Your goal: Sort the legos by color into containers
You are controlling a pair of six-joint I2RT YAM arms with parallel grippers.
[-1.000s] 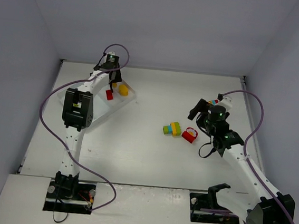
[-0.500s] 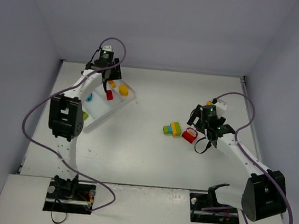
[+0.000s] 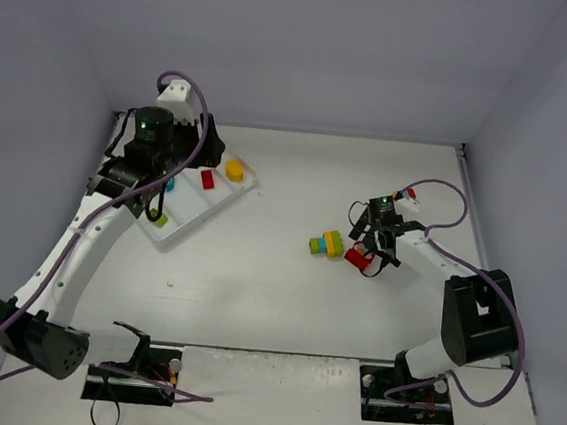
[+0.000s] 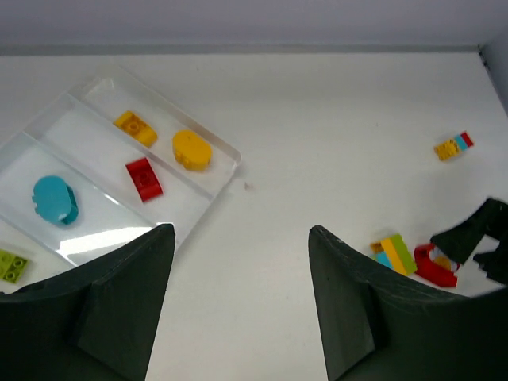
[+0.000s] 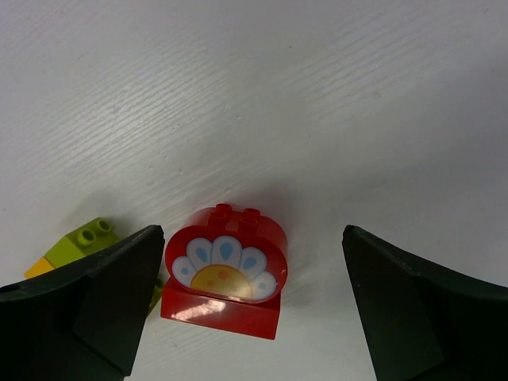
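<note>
The red flower-printed lego's side shows below my right gripper's fingers, so it is too early to close. My right gripper lowers first, then closes.
The white tray (image 4: 225,156) holds legos. Two orange legos (image 4: 191,149) lie in its far compartment. A red lego (image 4: 144,178), a teal one (image 4: 55,198) and a green one (image 4: 12,264) each lie in a nearer compartment. My left gripper (image 4: 240,238) hangs open and empty high above the table beside the tray (image 3: 208,213). My right gripper (image 5: 252,232) is open, its fingers on either side of a red flower-printed lego (image 5: 225,274), not touching it. A green, orange and teal cluster (image 3: 327,244) lies just left of that lego (image 3: 357,258).
A small multi-coloured cluster (image 3: 404,195) lies behind the right gripper (image 3: 371,243), toward the right wall. Walls close the table on the left, back and right. The left arm (image 3: 150,139) stands raised over the tray's left end.
My left gripper opened and rose away from the tray, leaving the red lego in its compartment. My right gripper swung left and came down around the red flower lego.
</note>
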